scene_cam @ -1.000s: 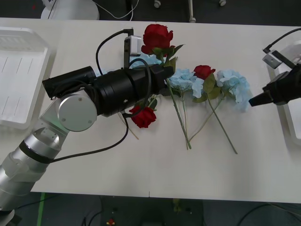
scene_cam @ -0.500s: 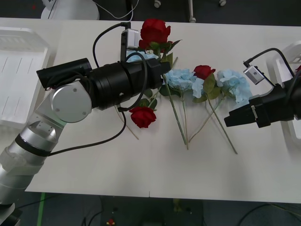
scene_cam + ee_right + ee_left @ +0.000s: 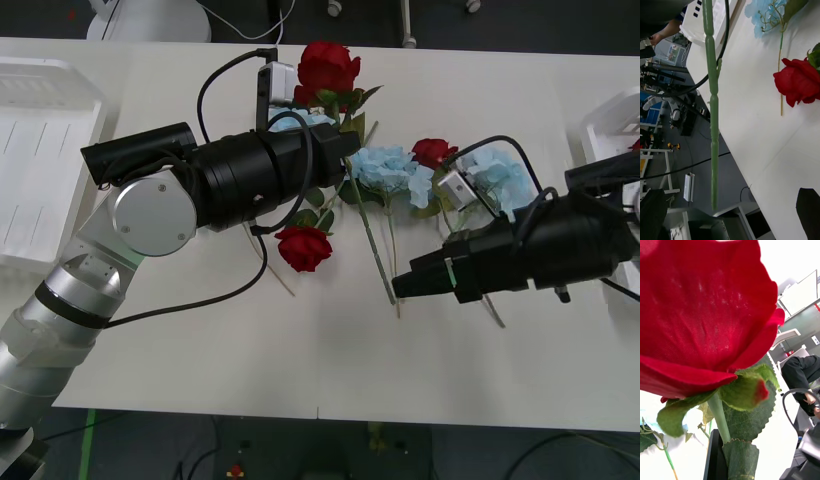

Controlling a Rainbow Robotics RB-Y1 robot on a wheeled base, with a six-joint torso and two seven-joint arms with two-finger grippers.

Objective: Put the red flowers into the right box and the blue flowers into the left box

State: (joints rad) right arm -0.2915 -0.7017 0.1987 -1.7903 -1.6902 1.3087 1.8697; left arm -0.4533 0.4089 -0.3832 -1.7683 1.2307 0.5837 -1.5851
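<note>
My right gripper grabs the rose (image 3: pixel 330 68) by its bare lower stem (image 3: pixel 383 268) next, since my left gripper already covers the stem close under the red head.
My left gripper (image 3: pixel 350 152) is shut on the stem of a red rose (image 3: pixel 330 68), holding it raised and tilted over the table's far middle. The head is close up as the red rose (image 3: pixel 703 307), with the stem (image 3: pixel 719 416) running down beside a black finger (image 3: pixel 713 457). My right gripper (image 3: pixel 398 287) is open, its tip at the lower end of that stem (image 3: pixel 713 97). Two more red flowers (image 3: pixel 303 248) (image 3: pixel 433 152) lie on the table among blue flowers (image 3: pixel 390 170) (image 3: pixel 500 178). The left box (image 3: pixel 40 160) and the right box (image 3: pixel 612 125) sit at the table's two ends.
Black cables loop over both forearms (image 3: pixel 230 85). The lying rose (image 3: pixel 797 80) and a blue flower (image 3: pixel 763 11) are on the white tabletop, whose front edge (image 3: pixel 320 408) runs close below the arms.
My right arm has swept left from the table's right edge to the middle, reaching the held rose's stem end. The left arm shifted the rose slightly sideways, then held still.
</note>
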